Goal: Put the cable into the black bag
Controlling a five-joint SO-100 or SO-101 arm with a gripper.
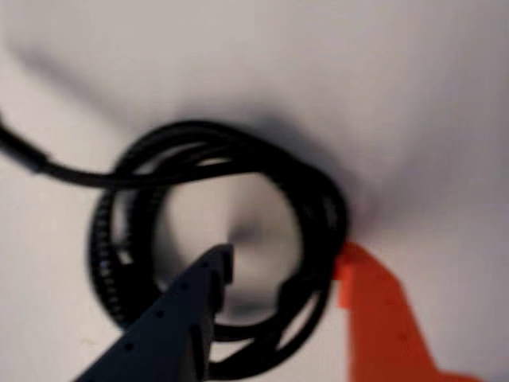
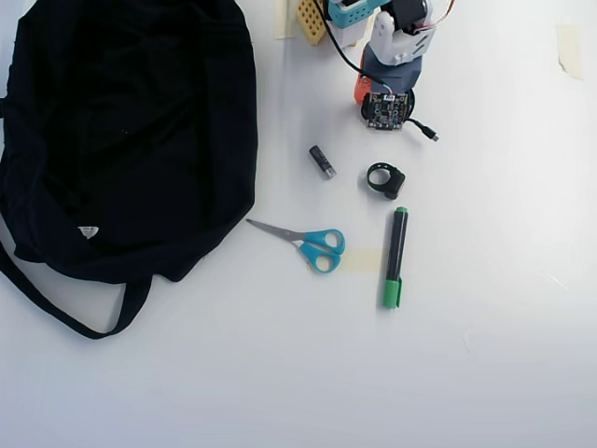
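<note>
The gripper grabs the cable by its ring of bundled parts next, to put the coiled cable (image 1: 322, 195) into the black bag.
A black coiled cable (image 1: 322, 195) lies on the white table. In the wrist view my gripper (image 1: 286, 259) is open low over it. The dark blue finger (image 1: 191, 306) is inside the coil's ring and the orange finger (image 1: 374, 306) is just outside its right side, so the coil's strands lie between them. In the overhead view the gripper (image 2: 373, 98) is at the top centre, covering most of the coil; only the cable's plug end (image 2: 424, 129) sticks out to the right. The black bag (image 2: 131, 131) lies crumpled at the far left, well apart from the gripper.
Below the gripper in the overhead view lie a small black stick (image 2: 322, 161), a black ring-shaped piece (image 2: 384, 179), a green-capped black marker (image 2: 395, 257) and blue-handled scissors (image 2: 303, 243). A bag strap (image 2: 65, 313) loops out at the lower left.
</note>
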